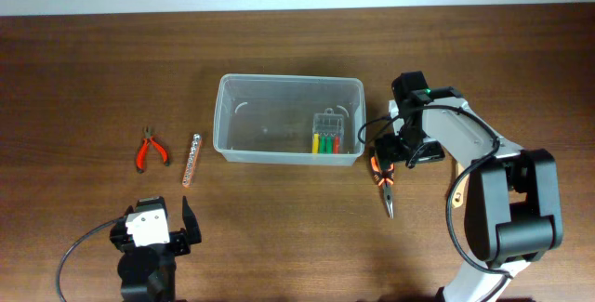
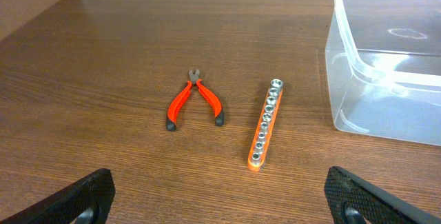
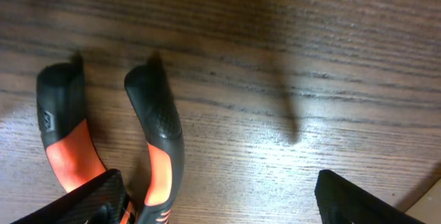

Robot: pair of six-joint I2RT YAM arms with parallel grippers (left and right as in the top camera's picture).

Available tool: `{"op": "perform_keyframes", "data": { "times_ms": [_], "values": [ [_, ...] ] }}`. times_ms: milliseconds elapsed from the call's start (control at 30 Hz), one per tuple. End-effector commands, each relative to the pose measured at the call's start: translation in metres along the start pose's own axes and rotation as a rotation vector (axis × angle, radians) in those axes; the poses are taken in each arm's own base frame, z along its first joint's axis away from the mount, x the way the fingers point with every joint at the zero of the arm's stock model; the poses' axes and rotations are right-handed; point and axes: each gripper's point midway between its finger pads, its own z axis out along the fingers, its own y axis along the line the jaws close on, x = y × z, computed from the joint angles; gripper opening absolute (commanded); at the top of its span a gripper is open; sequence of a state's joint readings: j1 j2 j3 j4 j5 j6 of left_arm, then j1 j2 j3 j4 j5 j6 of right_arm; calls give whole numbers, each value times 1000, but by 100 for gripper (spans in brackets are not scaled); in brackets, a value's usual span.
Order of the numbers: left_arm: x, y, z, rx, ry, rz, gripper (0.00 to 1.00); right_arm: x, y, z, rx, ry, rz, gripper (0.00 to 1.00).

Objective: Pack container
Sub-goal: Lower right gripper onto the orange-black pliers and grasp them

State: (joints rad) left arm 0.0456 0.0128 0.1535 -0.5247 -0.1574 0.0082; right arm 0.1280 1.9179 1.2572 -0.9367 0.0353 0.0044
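Note:
My right gripper should go lower before it closes, because the handles of the long-nose pliers (image 1: 385,189) (image 3: 161,179) are still below my fingertips.
The container (image 1: 288,79), a large clear plastic tub, stands mid-table and holds a small clear case of coloured bits (image 1: 327,136). Its corner shows in the left wrist view (image 2: 344,79). My right gripper (image 1: 398,151) is open, low over the handles of black-and-orange long-nose pliers (image 1: 385,189) lying just right of the tub. In the right wrist view one handle (image 3: 160,141) lies just inside the left finger of my gripper (image 3: 227,200). My left gripper (image 1: 163,232) is open and empty near the front left, also in its own view (image 2: 220,200).
Red-handled cutters (image 1: 152,149) and an orange rail of sockets (image 1: 192,158) lie left of the tub, seen ahead of the left gripper as cutters (image 2: 194,100) and rail (image 2: 266,123). The table's back edge runs along the top.

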Motion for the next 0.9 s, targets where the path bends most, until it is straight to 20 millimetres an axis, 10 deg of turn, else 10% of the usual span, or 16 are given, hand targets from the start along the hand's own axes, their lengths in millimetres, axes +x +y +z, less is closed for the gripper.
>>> {"op": "perform_keyframes", "data": {
  "times_ms": [0, 867],
  "values": [
    [1, 0, 1, -1, -3, 17, 99, 1, 0, 0, -10, 0, 19, 84],
    [1, 0, 1, -1, -3, 17, 99, 4, 9, 18, -59, -16, 20, 73]
  ]
}}
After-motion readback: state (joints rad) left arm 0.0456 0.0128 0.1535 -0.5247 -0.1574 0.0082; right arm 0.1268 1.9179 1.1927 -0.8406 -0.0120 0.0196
